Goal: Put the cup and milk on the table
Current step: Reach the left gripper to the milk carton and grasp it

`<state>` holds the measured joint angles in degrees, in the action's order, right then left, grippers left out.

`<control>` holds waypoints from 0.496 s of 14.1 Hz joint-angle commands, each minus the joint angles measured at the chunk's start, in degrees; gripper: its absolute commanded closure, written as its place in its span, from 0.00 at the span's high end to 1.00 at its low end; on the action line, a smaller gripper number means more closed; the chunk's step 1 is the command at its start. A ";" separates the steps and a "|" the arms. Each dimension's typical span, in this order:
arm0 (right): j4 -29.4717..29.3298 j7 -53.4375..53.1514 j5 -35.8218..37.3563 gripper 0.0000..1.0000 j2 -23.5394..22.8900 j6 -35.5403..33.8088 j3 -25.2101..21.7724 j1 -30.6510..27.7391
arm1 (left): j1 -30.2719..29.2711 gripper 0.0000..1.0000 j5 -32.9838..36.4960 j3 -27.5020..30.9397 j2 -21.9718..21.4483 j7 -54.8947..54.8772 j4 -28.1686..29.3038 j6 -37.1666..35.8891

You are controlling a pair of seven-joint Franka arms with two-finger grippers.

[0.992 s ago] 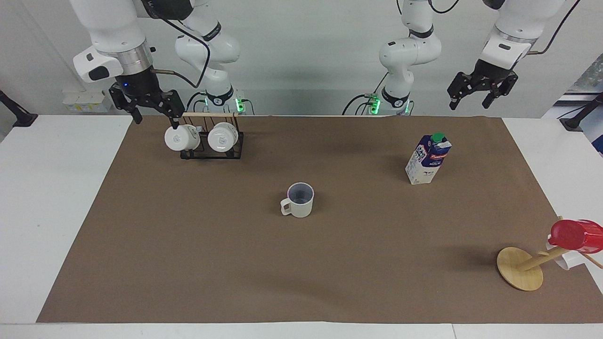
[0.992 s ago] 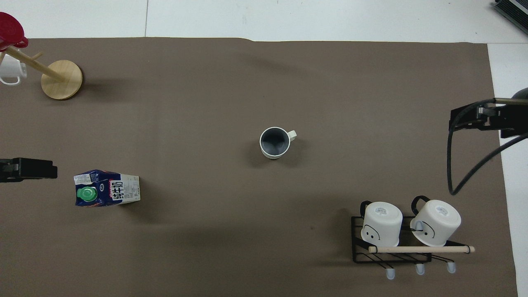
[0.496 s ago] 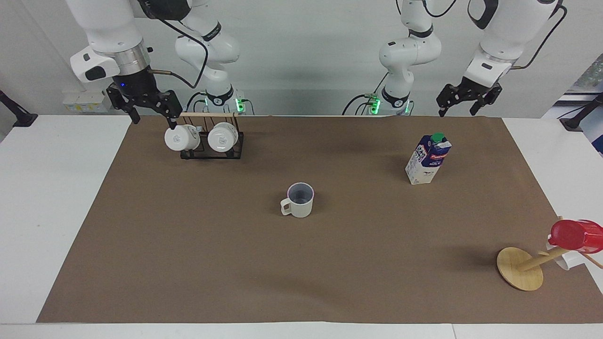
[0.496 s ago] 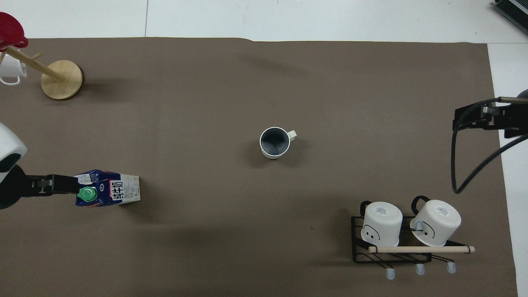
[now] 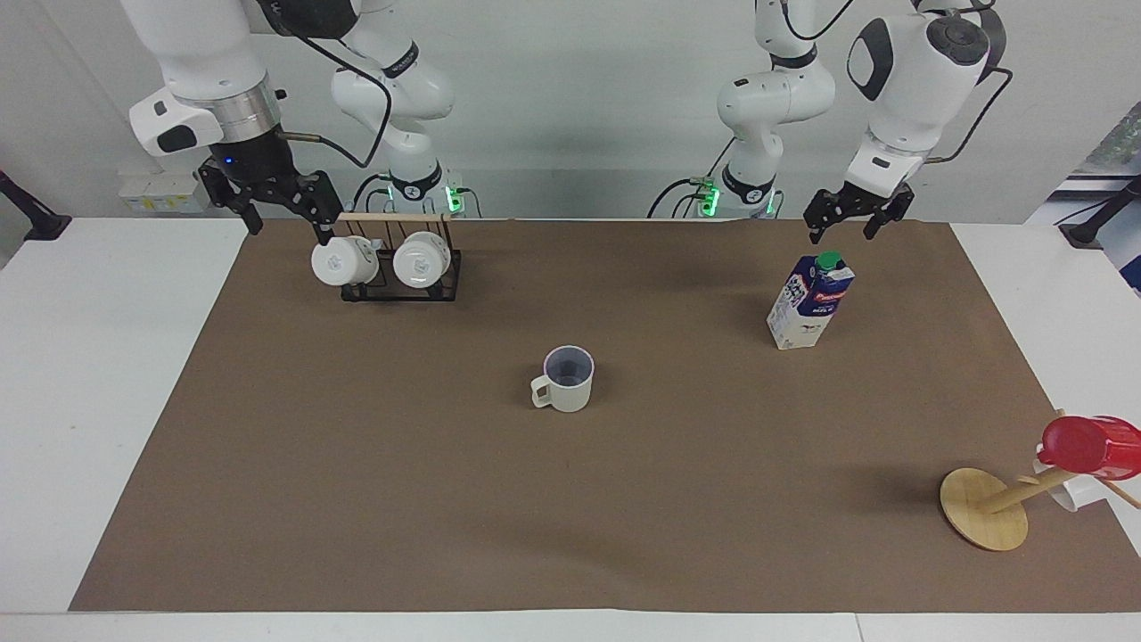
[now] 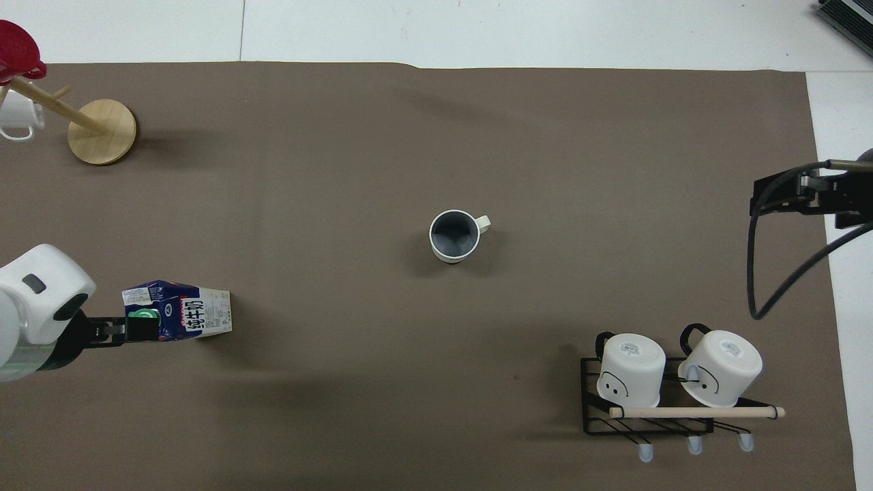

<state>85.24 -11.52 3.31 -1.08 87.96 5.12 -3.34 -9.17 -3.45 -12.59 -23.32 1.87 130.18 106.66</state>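
Note:
The fingers of my left gripper stop above the milk's green cap (image 6: 144,314), so I should bring them lower before I close them around the carton (image 6: 184,311).
The cup (image 5: 568,379) stands upright on the brown sheet of the table (image 5: 357,499), near its middle; it also shows in the overhead view (image 6: 452,235). The milk (image 5: 811,301) stands upright on the sheet toward the left arm's end, green cap on top, and shows in the overhead view (image 6: 187,315). My left gripper (image 5: 841,232) hangs open just above the milk's cap without touching it; in the overhead view the left gripper (image 6: 129,329) covers part of the cap. My right gripper (image 5: 287,223) is open and empty toward the right arm's end, clear of the mug rack, as the overhead view (image 6: 794,194) shows.
A black wire rack (image 5: 401,283) with two white mugs (image 6: 631,368) stands close to the robots toward the right arm's end. A wooden mug tree (image 5: 983,508) with a red cup (image 5: 1089,446) stands toward the left arm's end, farther from the robots.
My left gripper has come in and down from the left arm's end of the table to just above the milk. My right gripper has barely shifted. Cup and milk have not moved.

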 commanded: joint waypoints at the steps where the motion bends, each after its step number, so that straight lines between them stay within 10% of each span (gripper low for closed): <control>1: -0.51 1.33 -1.29 1.00 -0.15 -0.60 0.07 -0.61 | 2.66 1.00 0.99 0.38 -2.52 -0.38 3.15 3.63; 7: -0.51 1.33 -1.29 1.00 -0.15 -0.86 -0.02 -0.61 | 2.93 1.00 1.17 0.47 -2.00 -11.44 5.34 10.31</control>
<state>85.24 -11.52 3.31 -1.08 87.92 5.12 -3.34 -6.28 -3.41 -12.60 -23.77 -5.92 133.51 114.57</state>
